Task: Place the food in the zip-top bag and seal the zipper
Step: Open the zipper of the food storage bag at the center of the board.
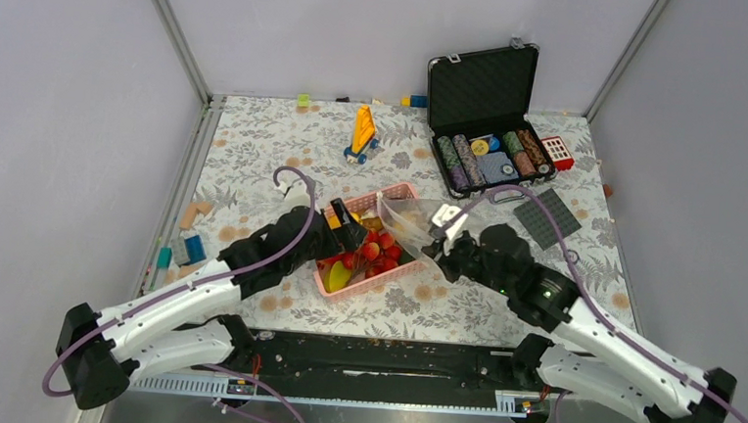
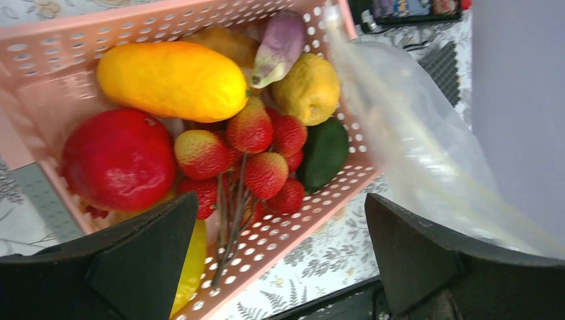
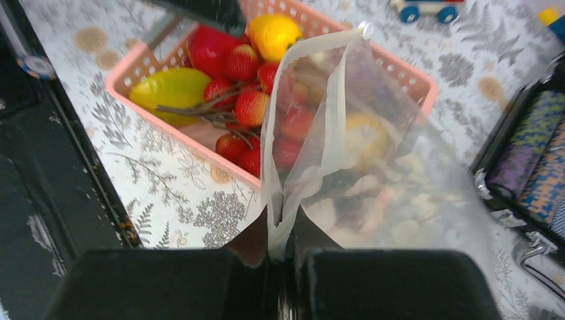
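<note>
My left gripper grips the zip-top bag by its zipper edge (image 2: 451, 175) near my right gripper next, to keep the bag's opening open for the food.
The food lies in the pink basket (image 1: 403, 192): a long yellow fruit (image 2: 173, 80), a big red fruit (image 2: 118, 160), a bunch of small red berries (image 2: 256, 150), a lemon (image 2: 308, 88), a green fruit (image 2: 324, 152) and a purple piece (image 2: 280, 43). My left gripper (image 1: 349, 232) is open and empty just above the basket's near part (image 2: 280, 203). My right gripper (image 1: 444, 243) is shut on the edge of the zip-top bag (image 3: 283, 233). The clear bag (image 1: 410, 224) stands upright over the basket's right end (image 3: 373, 153), its zipper strip (image 3: 333, 100) hanging open.
An open black case of poker chips (image 1: 492, 140) stands at the back right, with a grey baseplate (image 1: 548, 217) in front of it. A yellow toy vehicle (image 1: 362, 134) is at the back. Loose blocks (image 1: 184, 244) lie along the left edge.
</note>
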